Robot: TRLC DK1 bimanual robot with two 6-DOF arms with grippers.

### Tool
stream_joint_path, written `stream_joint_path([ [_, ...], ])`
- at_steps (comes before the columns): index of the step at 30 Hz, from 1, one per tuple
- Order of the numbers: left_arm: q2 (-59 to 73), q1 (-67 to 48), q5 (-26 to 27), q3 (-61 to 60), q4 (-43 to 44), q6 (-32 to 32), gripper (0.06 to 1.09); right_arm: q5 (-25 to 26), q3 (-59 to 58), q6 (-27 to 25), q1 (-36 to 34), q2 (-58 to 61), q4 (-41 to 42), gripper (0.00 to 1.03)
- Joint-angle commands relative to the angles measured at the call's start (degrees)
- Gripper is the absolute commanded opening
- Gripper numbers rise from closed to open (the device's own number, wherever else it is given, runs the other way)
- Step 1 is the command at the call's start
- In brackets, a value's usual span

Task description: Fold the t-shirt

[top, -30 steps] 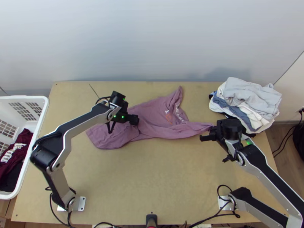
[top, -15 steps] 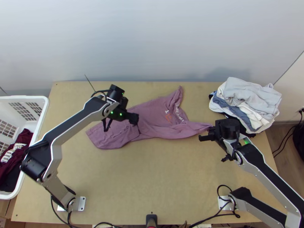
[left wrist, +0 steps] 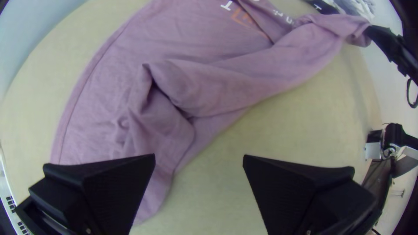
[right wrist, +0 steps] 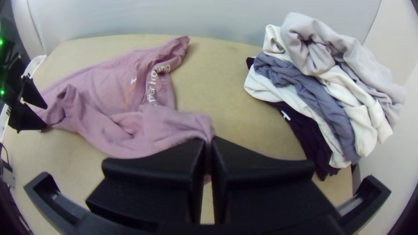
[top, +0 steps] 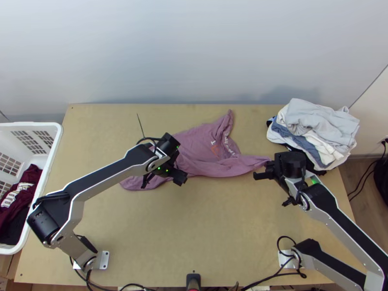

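Observation:
The mauve t-shirt needs to be spread flat for folding, so my left gripper should next pick it up by the corner of its hem (top: 125,184) (left wrist: 60,150).
The mauve t-shirt (top: 208,167) lies bunched and partly spread near the table's far side, its near edge in a twisted roll. My right gripper (top: 262,172) holds the shirt's right end; in the right wrist view the right gripper (right wrist: 209,143) is shut on that cloth. My left gripper (top: 179,178) is over the shirt's left part, at its near edge. In the left wrist view the left gripper (left wrist: 199,159) stands open, one finger above the t-shirt (left wrist: 183,87) and the other above bare wood, with no cloth between them.
A pile of crumpled clothes (top: 315,126) lies at the table's far right corner. A white basket (top: 48,169) with dark clothing stands at the left. Bare wood of the table (top: 194,218) stretches in front of the shirt.
My left gripper first drew back slightly, then moved right and toward the table's near edge. The right gripper has shifted very slightly left, still on the shirt's end.

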Motion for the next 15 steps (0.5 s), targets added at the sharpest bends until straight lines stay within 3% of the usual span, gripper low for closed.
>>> stream_joint_path([
  [1,3.9,0.8,-4.3,-2.9,4.3,1.2,1.03,0.0,-0.3,-0.2,0.0,-1.1,-0.8,0.03],
  [5,5.7,2.3,-5.3,-2.3,6.6,1.6,1.03,0.0,-0.4,-0.2,0.0,-1.3,-1.0,0.03],
  [8,6.8,2.8,-5.5,-1.8,8.6,1.5,0.97,0.0,-0.4,-0.2,0.0,-1.3,-1.0,0.03],
  [11,7.2,2.9,-5.8,-1.4,10.0,1.1,0.83,0.0,-0.4,-0.2,-0.1,-1.3,-1.0,0.03],
  [15,7.0,2.9,-6.4,-1.6,11.9,1.1,0.57,0.1,-0.4,-0.2,-0.3,-1.4,-1.1,0.03],
])
